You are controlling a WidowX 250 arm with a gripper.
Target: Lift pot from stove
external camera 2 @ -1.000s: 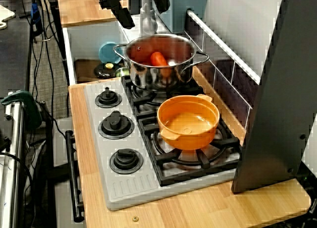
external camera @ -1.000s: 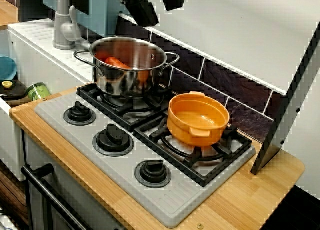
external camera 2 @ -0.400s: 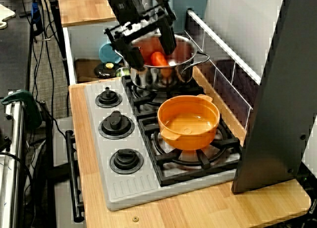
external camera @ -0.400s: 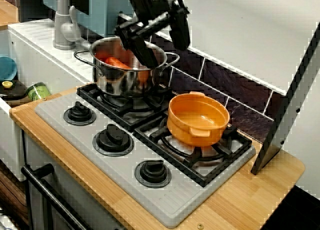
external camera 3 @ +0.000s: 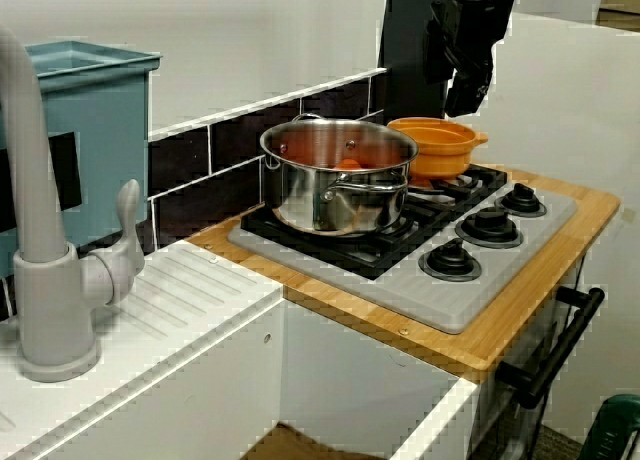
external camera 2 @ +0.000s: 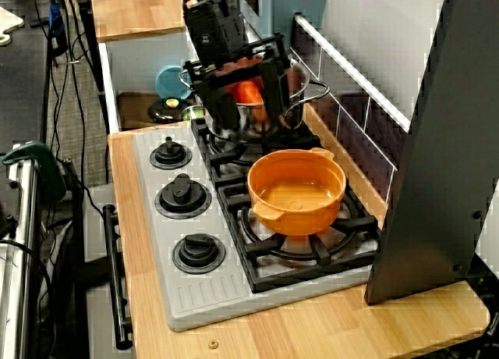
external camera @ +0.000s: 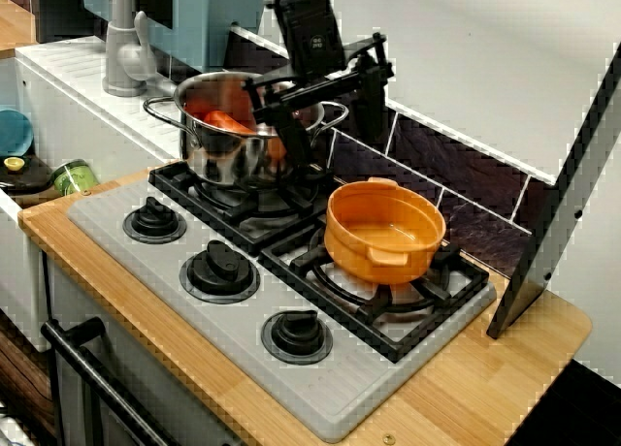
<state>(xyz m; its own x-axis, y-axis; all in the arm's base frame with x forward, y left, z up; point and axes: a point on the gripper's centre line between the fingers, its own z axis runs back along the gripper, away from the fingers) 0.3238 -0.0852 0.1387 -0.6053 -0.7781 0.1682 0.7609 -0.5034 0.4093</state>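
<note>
I will next lift the pot with my gripper by pinching it by its thin rim (external camera: 333, 202), because the orange pot's body (external camera: 376, 244) is too wide for the fingers.
The orange pot (external camera: 385, 231) (external camera 2: 296, 189) (external camera 3: 437, 145) sits upright on the right burner grate of the grey stove (external camera: 194, 310) (external camera 2: 195, 293) (external camera 3: 430, 295), one tab handle facing front, and it looks empty. My black gripper (external camera: 335, 126) (external camera 2: 248, 109) (external camera 3: 455, 75) hangs open high above the stove, near the orange pot and apart from it. There is nothing between its fingers. In the side view the arm hides part of the wall behind the orange pot.
A tall steel pot (external camera: 233, 145) (external camera 3: 335, 185) holding a carrot (external camera: 225, 119) stands on the left burner. Three black knobs (external camera: 221, 269) line the stove's front. A faucet (external camera 3: 40, 260) and sink lie left. A grey slanted panel (external camera: 563, 204) rises at the right.
The gripper has come down from above the frame and moved slightly right. Its fingers stay open. Neither pot has moved.
</note>
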